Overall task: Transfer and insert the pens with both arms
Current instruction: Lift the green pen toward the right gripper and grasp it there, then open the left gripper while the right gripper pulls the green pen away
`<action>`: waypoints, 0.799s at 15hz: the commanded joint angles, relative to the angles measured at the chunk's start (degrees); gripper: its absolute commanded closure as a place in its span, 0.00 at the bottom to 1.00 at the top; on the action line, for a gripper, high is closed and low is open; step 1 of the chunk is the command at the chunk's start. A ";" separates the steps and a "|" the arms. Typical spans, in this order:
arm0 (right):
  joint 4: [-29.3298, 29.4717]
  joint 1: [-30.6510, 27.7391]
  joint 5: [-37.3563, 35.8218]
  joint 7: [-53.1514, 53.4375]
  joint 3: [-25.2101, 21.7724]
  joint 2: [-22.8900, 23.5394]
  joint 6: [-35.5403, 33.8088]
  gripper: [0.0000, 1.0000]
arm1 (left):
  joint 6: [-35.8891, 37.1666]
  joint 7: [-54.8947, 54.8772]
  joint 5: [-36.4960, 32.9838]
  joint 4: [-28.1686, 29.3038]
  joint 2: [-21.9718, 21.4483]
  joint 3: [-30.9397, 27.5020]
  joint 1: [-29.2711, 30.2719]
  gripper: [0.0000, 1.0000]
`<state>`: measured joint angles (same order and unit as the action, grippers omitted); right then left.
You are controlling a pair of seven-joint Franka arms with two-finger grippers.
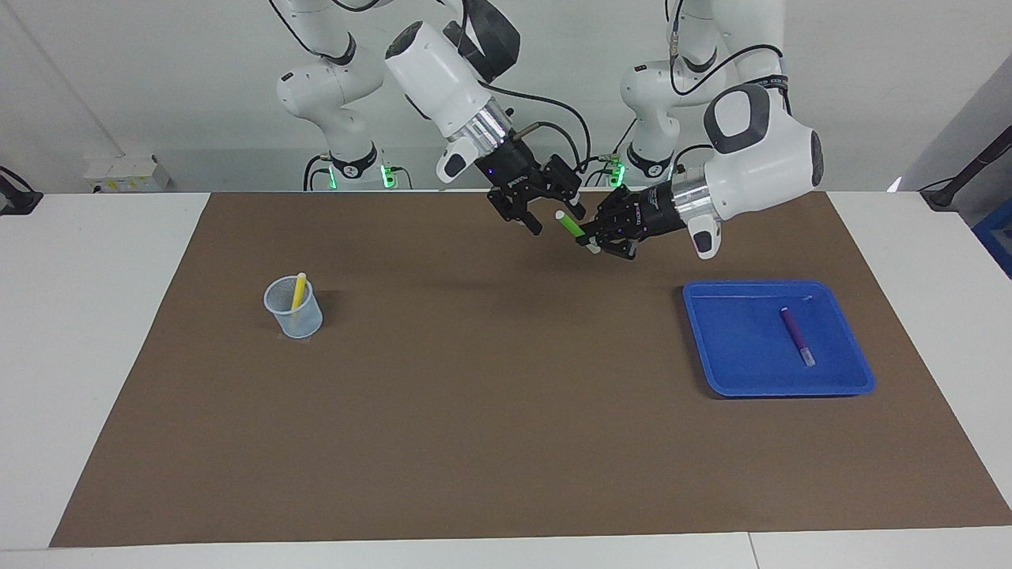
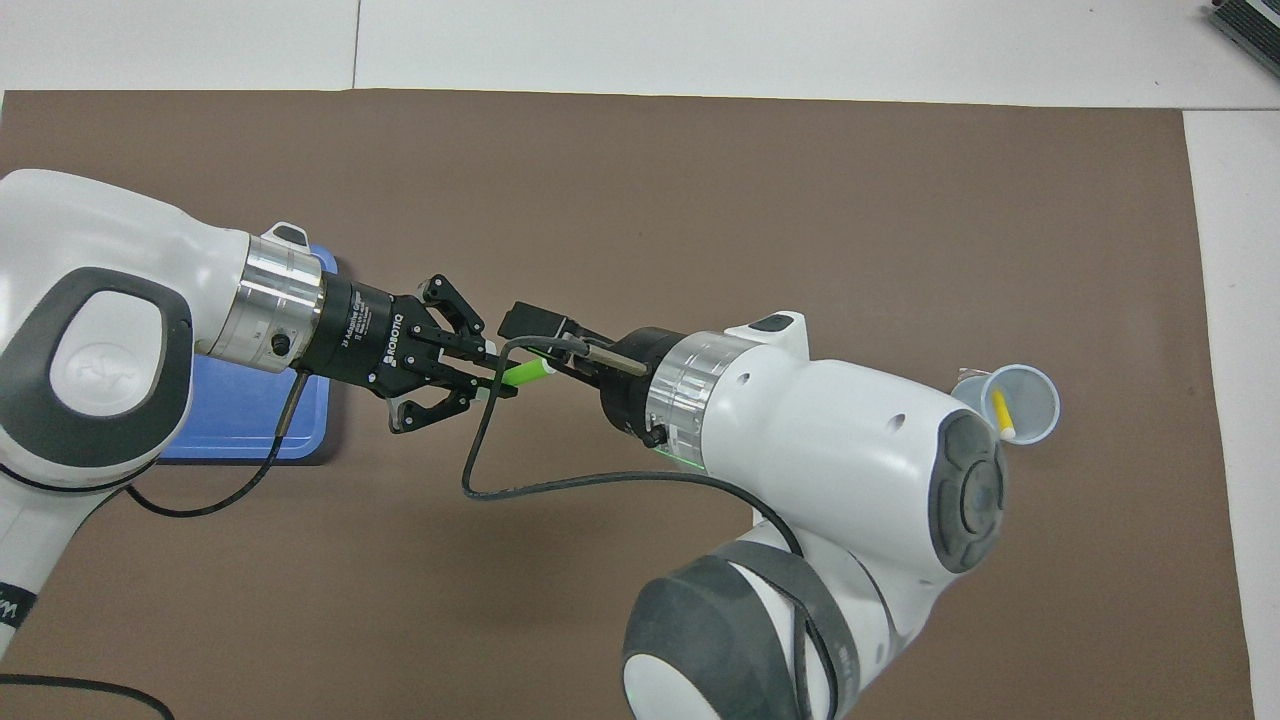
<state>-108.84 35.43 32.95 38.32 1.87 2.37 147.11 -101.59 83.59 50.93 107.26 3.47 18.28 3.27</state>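
Observation:
My right gripper grabs the bright green pen by its green free end (image 2: pixel 540 367) next, to insert the pen into the cup (image 2: pixel 1036 405).
The bright green pen (image 1: pixel 570 228) (image 2: pixel 525 373) hangs in the air over the middle of the brown mat, with my left gripper (image 1: pixel 590 243) (image 2: pixel 492 377) shut on its lower end. My right gripper (image 1: pixel 556 216) (image 2: pixel 548 352) is open, and the pen's green free end lies between its fingers. Whether they touch the pen I cannot tell. The yellow pen (image 1: pixel 298 291) (image 2: pixel 1000 412) stands in a clear cup (image 1: pixel 293 313) (image 2: pixel 1036 405) toward the right arm's end. The dark purple pen (image 1: pixel 796 334) lies in the blue tray (image 1: pixel 735 348).
The blue tray (image 2: pixel 240 425) sits toward the left arm's end, partly hidden under the left arm in the overhead view. A brown mat (image 1: pixel 490 411) covers most of the white table. A black cable (image 2: pixel 480 480) loops from the right wrist.

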 commanded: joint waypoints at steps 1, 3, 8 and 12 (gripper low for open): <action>1.61 -0.10 -6.39 0.70 -0.20 0.53 -7.07 0.05 | 0.16 0.79 1.63 1.90 -2.07 -0.71 -0.37 1.00; 1.79 -0.10 -7.02 0.97 -0.20 0.53 -8.24 0.05 | 0.16 0.79 1.72 1.90 -2.07 -0.71 -0.37 1.00; 8.62 -0.97 -8.34 1.23 -0.38 2.28 -14.02 0.07 | 0.08 0.88 2.42 1.90 -2.15 -0.71 -0.45 1.00; 10.84 -1.33 -9.92 1.76 -0.46 3.16 -16.24 0.09 | 0.25 0.88 2.51 1.90 -2.07 -0.71 -0.45 1.00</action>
<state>-100.41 34.73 25.25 38.56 0.96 3.70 131.99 -101.59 83.67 52.12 107.26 3.44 18.26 3.27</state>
